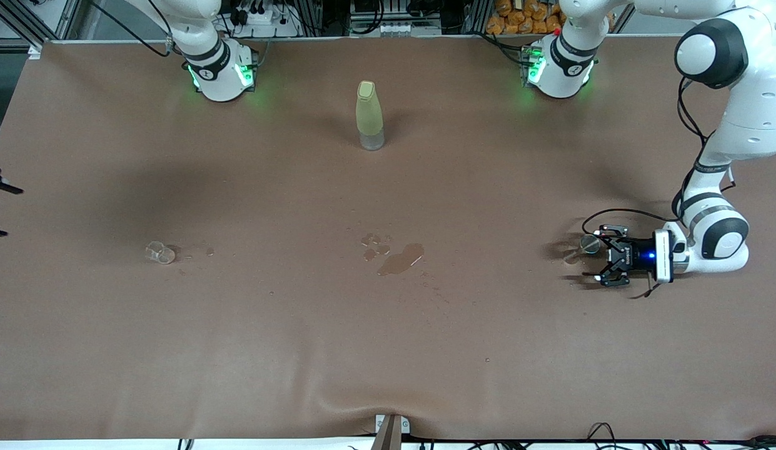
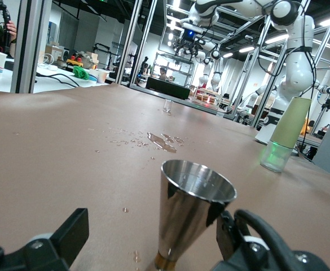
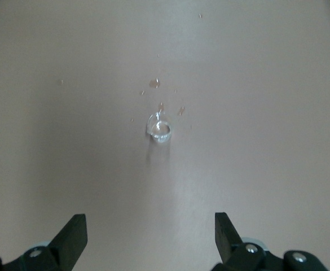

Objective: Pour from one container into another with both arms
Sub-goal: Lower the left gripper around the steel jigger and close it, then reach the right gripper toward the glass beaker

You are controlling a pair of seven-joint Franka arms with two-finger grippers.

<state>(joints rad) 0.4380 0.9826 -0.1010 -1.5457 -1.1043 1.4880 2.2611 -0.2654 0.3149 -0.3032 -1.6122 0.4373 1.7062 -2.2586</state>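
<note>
My left gripper's fingers reach around the metal cup's middle in the left wrist view, so it is now time for my left gripper to close on the metal cup.
The shiny metal cup (image 1: 589, 244) (image 2: 193, 214) stands upright on the table toward the left arm's end. My left gripper (image 1: 593, 256) (image 2: 152, 226) is low around it and open. The cup sits close against one finger (image 2: 231, 228), while the other finger (image 2: 73, 227) is well apart from it. The small transparent cup (image 1: 159, 252) (image 3: 160, 130) sits toward the right arm's end, with a few droplets beside it. My right gripper (image 3: 150, 223) hangs high above that cup, open and holding nothing.
A tall yellow-green bottle (image 1: 369, 115) (image 2: 289, 127) stands midway between the two bases. A puddle of spilled liquid (image 1: 400, 258) (image 2: 162, 141) with droplets lies mid-table between the two cups. The brown cloth (image 1: 388, 350) is bare nearer the front camera.
</note>
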